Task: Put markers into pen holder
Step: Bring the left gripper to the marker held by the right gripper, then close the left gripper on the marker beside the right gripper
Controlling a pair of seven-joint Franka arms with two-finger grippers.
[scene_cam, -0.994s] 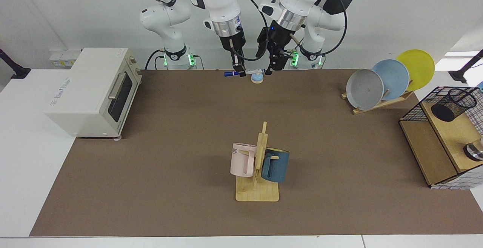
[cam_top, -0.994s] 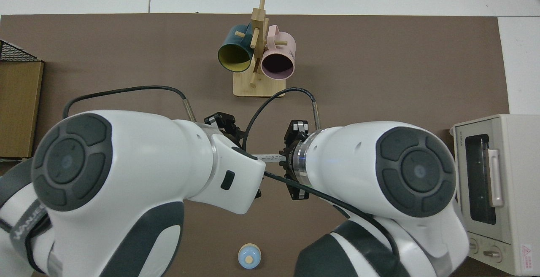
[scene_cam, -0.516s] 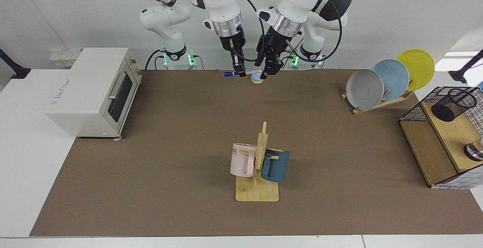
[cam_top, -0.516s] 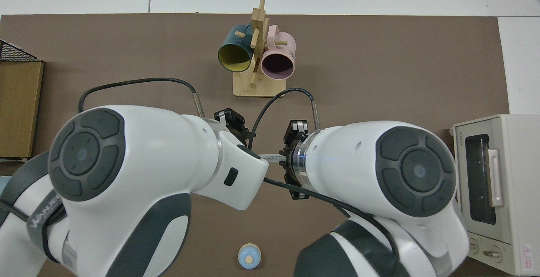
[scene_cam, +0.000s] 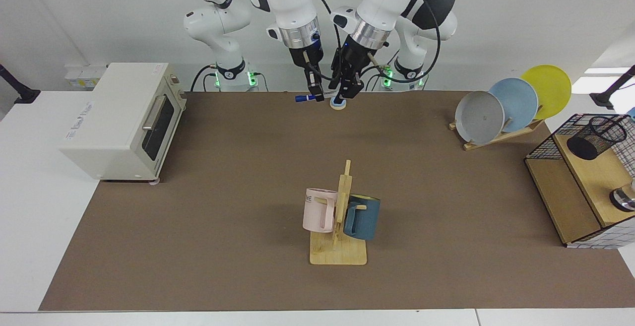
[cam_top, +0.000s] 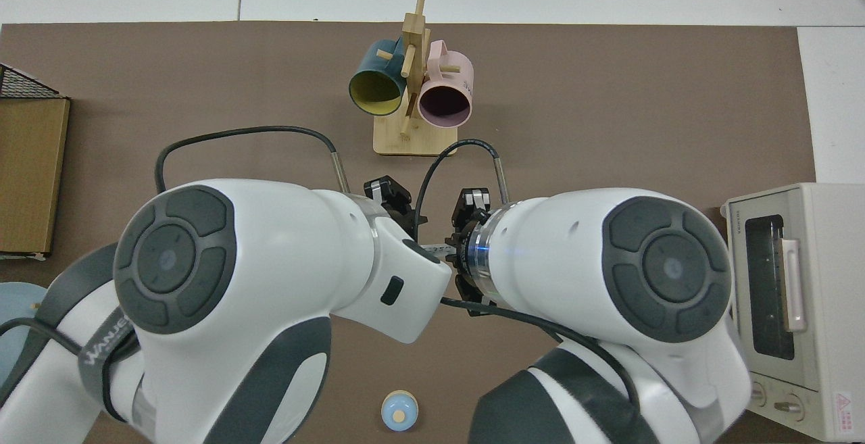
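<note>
My right gripper stays shut around the marker beside its blue cap. My left gripper grabs the marker by its bare white end next.
In the facing view my right gripper hangs over the mat's far edge, shut on the marker, which lies level with its dark blue cap sticking out to the view's left. My left gripper sits just beside it at the marker's white end, fingers open on either side of that end. From above, only a short white piece of the marker shows between the two wrists. The pen holder, a black mesh cup, leans on the wooden shelf at the far right, well away from both grippers.
A small blue dome rests on the mat under the left gripper. A mug tree with pink and dark blue mugs stands mid-mat. A toaster oven is at the left, a plate rack and a wire basket frame at the right.
My left gripper has swung toward the right gripper and now brackets the marker's white end. The right gripper has kept the marker still.
</note>
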